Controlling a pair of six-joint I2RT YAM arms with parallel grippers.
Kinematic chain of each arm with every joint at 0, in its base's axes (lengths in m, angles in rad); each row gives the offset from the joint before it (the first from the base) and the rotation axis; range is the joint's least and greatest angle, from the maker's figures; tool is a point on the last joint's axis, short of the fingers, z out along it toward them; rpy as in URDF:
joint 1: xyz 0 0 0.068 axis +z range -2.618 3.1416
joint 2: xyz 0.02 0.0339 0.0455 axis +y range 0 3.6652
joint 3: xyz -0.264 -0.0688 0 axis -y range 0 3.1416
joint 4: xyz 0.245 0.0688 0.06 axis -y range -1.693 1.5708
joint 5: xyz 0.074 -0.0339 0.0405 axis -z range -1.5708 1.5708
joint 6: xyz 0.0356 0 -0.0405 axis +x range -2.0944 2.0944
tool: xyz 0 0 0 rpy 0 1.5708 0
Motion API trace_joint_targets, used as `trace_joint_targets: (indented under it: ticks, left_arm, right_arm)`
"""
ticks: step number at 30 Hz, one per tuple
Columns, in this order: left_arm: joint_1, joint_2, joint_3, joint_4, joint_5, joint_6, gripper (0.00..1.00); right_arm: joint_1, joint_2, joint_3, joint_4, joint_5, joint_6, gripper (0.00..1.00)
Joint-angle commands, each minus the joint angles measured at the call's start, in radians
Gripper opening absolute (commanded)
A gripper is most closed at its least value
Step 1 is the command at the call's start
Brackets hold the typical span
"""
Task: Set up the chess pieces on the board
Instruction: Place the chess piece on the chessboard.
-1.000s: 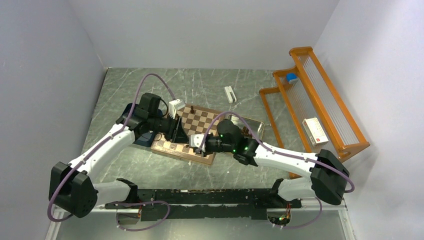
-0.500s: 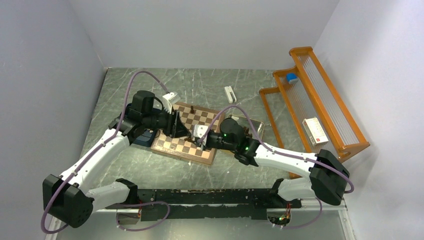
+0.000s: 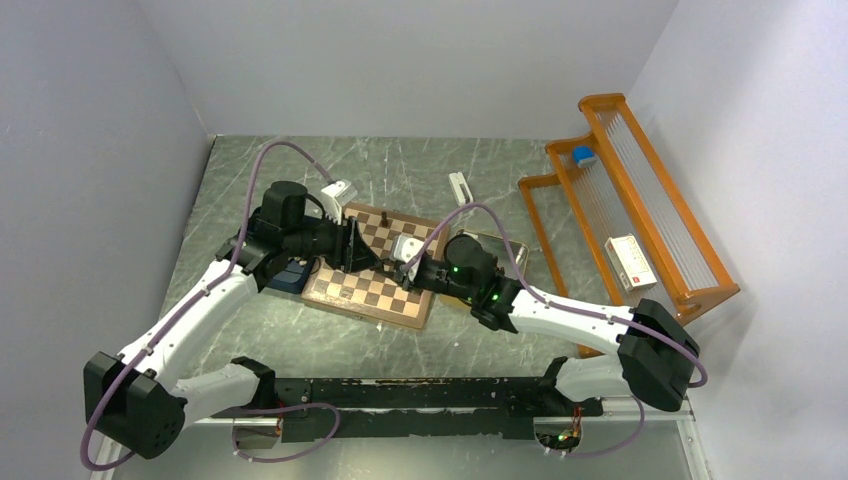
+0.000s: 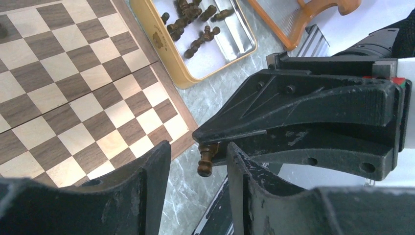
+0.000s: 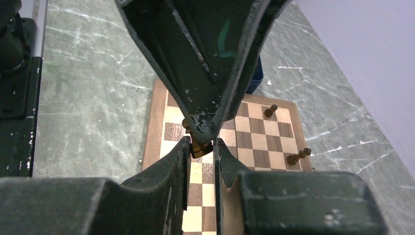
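Note:
My left gripper should close on the piece now. It would hold it, because the piece's round head (image 3: 380, 265) (image 4: 205, 169) is well back between my fingers.
Both grippers meet above the board (image 3: 372, 287), a chequered wooden square with a reddish border. My right gripper (image 5: 201, 145) is shut on a small dark brown chess piece (image 5: 199, 148), which sticks out of its tips. In the left wrist view that piece (image 4: 205, 159) hangs between the fingertips of my left gripper (image 4: 198, 149), which stands open, with a gap on either side. Two more pieces (image 5: 270, 110) stand at the board's far edge. Several pieces (image 4: 195, 29) lie in the yellow-rimmed tray (image 4: 169, 68).
The tray (image 3: 505, 248) sits just right of the board. An orange rack (image 3: 640, 200) fills the right side and holds a white box (image 3: 630, 262) and a blue cap (image 3: 583, 155). A white clip (image 3: 459, 188) lies behind the board. A dark blue item (image 3: 290, 277) sits under my left arm.
My left gripper's jaws have spread apart around the piece. Both grippers have shifted a little towards the far side of the board, and the right one has stayed shut on the piece.

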Motion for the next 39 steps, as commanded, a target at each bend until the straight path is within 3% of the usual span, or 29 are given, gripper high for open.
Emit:
trace_joint_targets:
  ticks: [1,9,15,23,28,33,39]
  left_arm:
    - [0.006,-0.018,-0.011,0.043,-0.014,-0.025,0.51]
    - [0.005,-0.021,-0.042,0.106,0.031,-0.072,0.45]
    - [0.005,-0.003,-0.04,0.135,0.06,-0.09,0.28]
    - [0.005,-0.009,-0.052,0.131,0.042,-0.098,0.42]
    - [0.005,-0.009,-0.06,0.154,0.06,-0.112,0.31]
    - [0.005,-0.002,-0.06,0.161,0.07,-0.119,0.32]
    - [0.005,0.001,-0.07,0.182,0.081,-0.118,0.15]
  right_arm:
    - [-0.017,-0.016,-0.016,0.082,0.042,0.052,0.0]
    - [-0.019,-0.015,-0.018,0.112,0.067,0.079,0.0]
    - [-0.017,-0.006,-0.019,0.124,0.084,0.096,0.0]
    - [-0.018,-0.016,-0.05,0.169,0.122,0.122,0.0]
    - [-0.02,-0.023,-0.054,0.171,0.146,0.124,0.0]
    - [-0.019,-0.027,-0.056,0.17,0.145,0.128,0.0]
    - [-0.02,-0.03,-0.056,0.162,0.125,0.124,0.0]
